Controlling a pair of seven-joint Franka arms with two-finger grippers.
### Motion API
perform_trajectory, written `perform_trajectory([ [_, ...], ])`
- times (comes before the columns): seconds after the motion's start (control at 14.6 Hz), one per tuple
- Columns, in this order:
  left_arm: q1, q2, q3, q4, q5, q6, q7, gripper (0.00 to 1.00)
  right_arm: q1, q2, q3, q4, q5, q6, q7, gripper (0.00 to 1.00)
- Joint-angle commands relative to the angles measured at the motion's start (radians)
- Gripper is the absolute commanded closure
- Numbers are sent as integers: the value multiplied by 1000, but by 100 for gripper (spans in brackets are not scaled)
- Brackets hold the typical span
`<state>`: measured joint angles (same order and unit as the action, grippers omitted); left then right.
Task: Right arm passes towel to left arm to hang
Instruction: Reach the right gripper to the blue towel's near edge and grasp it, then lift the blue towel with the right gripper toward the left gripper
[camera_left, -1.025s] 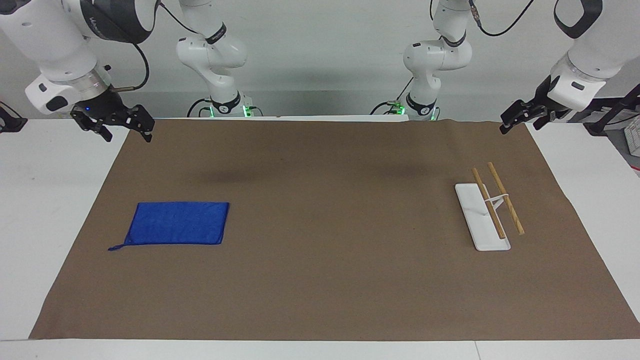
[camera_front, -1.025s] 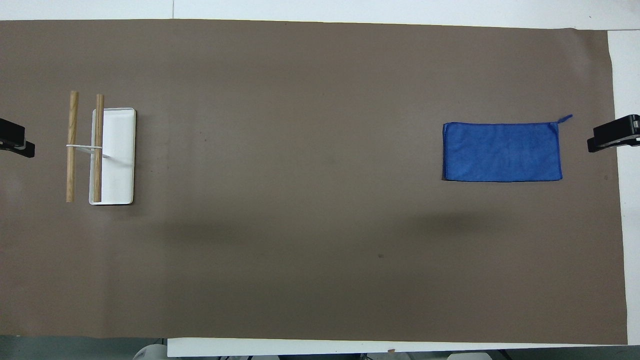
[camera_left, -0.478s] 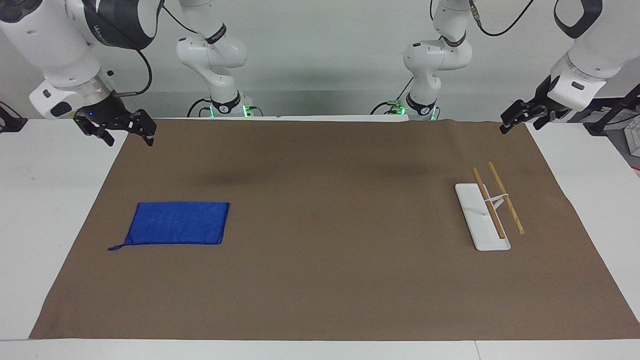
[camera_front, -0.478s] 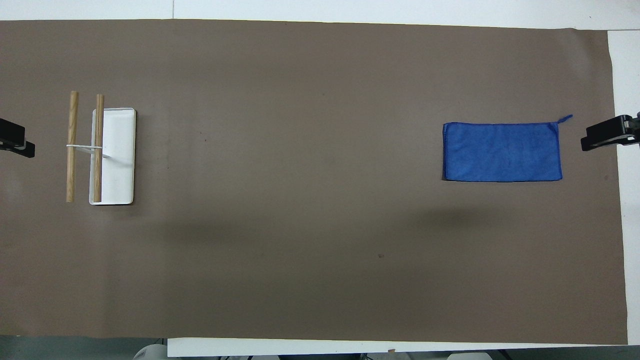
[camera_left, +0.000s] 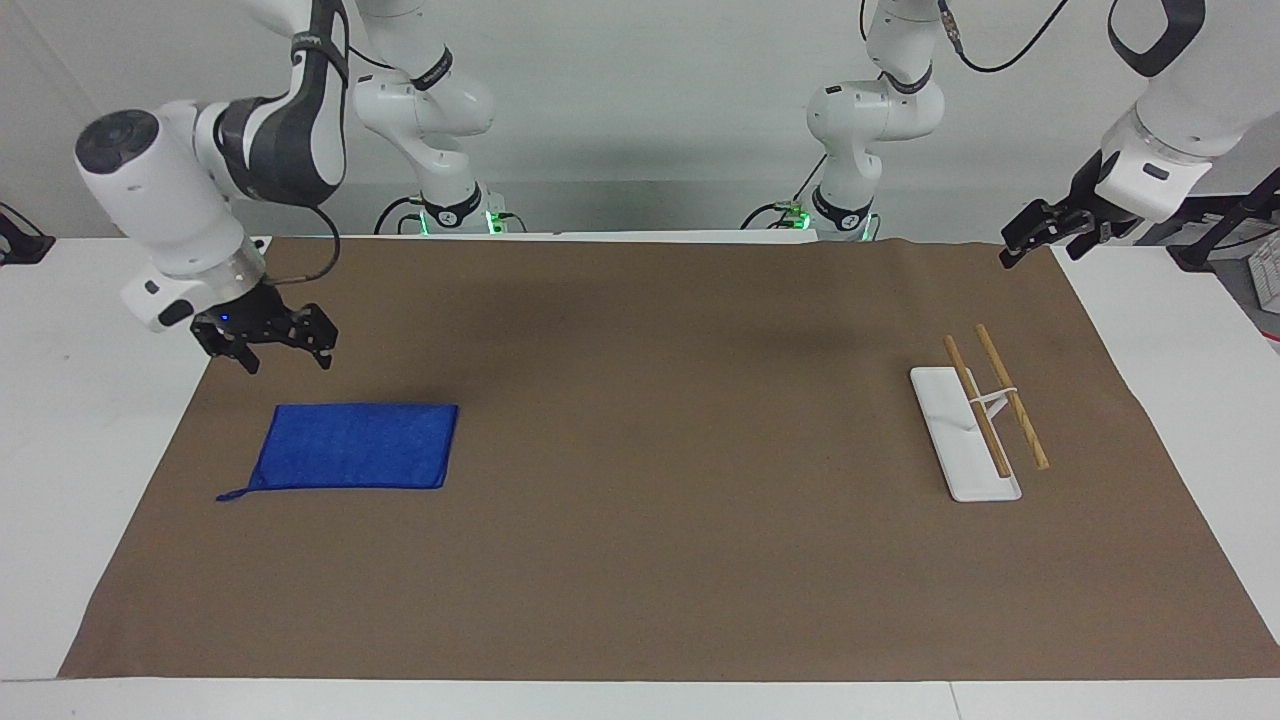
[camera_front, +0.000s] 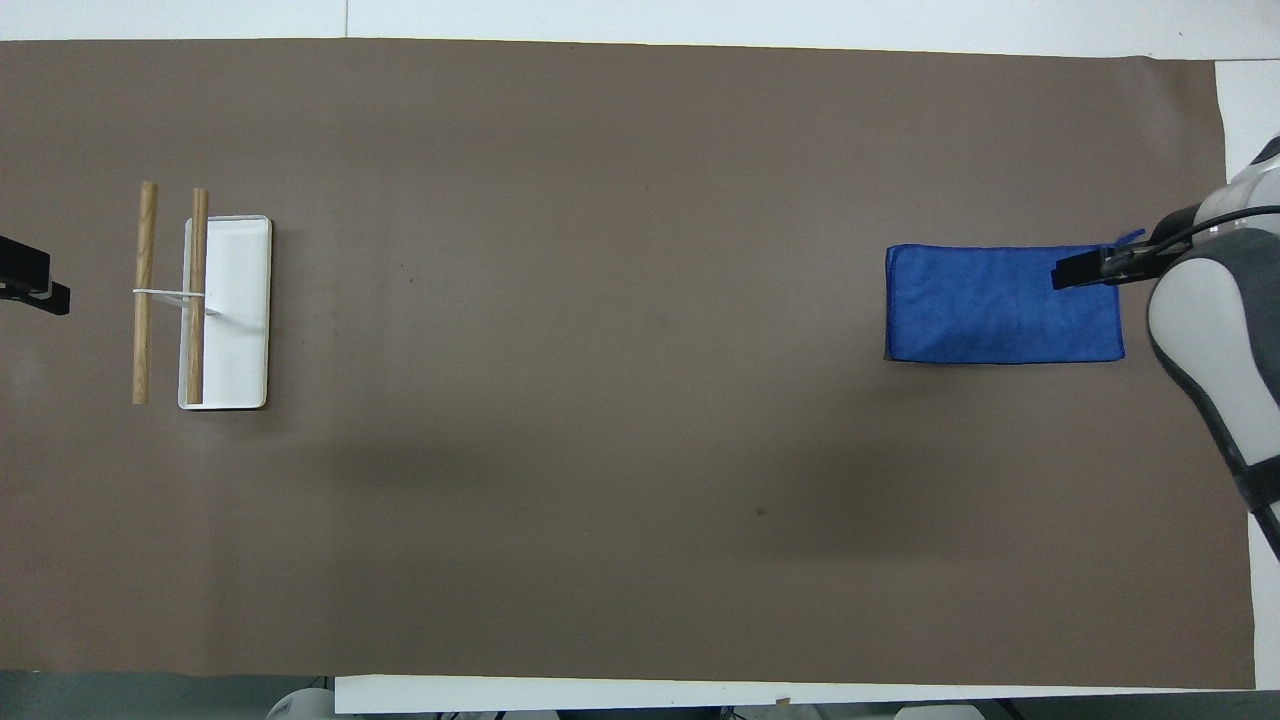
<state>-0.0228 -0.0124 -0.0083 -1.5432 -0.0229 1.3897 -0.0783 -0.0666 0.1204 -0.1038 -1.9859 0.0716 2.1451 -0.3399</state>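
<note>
The blue towel's opposite end (camera_front: 895, 302) should stay free for the handover, so I need to grab the towel by its loop-tag end (camera_front: 1117, 302) with my right gripper.
The blue towel (camera_left: 355, 445) lies flat on the brown mat toward the right arm's end of the table, its loop tag at the corner farthest from the robots. It also shows in the overhead view (camera_front: 990, 305). My right gripper (camera_left: 287, 360), blue light on, is open and empty. It hangs well above the towel's tag end, not touching it. From above the right gripper (camera_front: 1085, 270) covers the towel's tag-end corner. My left gripper (camera_left: 1038, 240) is open and waits raised over the mat at the left arm's end; its tip shows from above (camera_front: 30, 285).
A towel rack with a white base (camera_left: 955, 440) and two wooden bars (camera_left: 1010, 395) stands toward the left arm's end; its base (camera_front: 240, 310) also shows from above. The brown mat (camera_left: 680, 500) covers most of the white table.
My right arm has swung in and come down from the mat's side edge to well above the towel's tag end. The towel, the rack and the left arm have not moved.
</note>
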Motion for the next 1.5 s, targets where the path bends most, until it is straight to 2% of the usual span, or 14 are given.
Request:
perform_trajectory([
  [0.0,1,-17,2,-15,-6,9,3,0,-33,70,-2,-42,39,125,-141,0],
  [0.27,1,-17,2,-15,-6,9,5,0,-42,143,-4,-108,45,281,-185,0],
  [0.61,1,-17,2,-15,-6,9,3,0,-35,162,-4,-160,45,367,-189,1],
  [0.68,1,-17,2,-15,-6,9,5,0,-33,163,-4,-165,45,371,-189,5],
  [0.75,1,-17,2,-15,-6,9,3,0,-32,163,-4,-163,45,369,-189,23],
  [0.82,1,-17,2,-15,-6,9,3,0,-29,163,-2,-162,43,363,-189,48],
  [0.89,1,-17,2,-15,-6,9,3,0,-27,163,-2,-160,43,358,-189,77],
  [0.96,1,-17,2,-15,-6,9,3,0,-25,163,-1,-159,43,357,-188,95],
  [1.02,1,-17,2,-17,-6,9,3,0,-24,163,-1,-157,43,354,-189,100],
  [1.43,1,-17,2,-15,-6,9,5,0,-29,154,-2,-61,43,190,-177,100],
])
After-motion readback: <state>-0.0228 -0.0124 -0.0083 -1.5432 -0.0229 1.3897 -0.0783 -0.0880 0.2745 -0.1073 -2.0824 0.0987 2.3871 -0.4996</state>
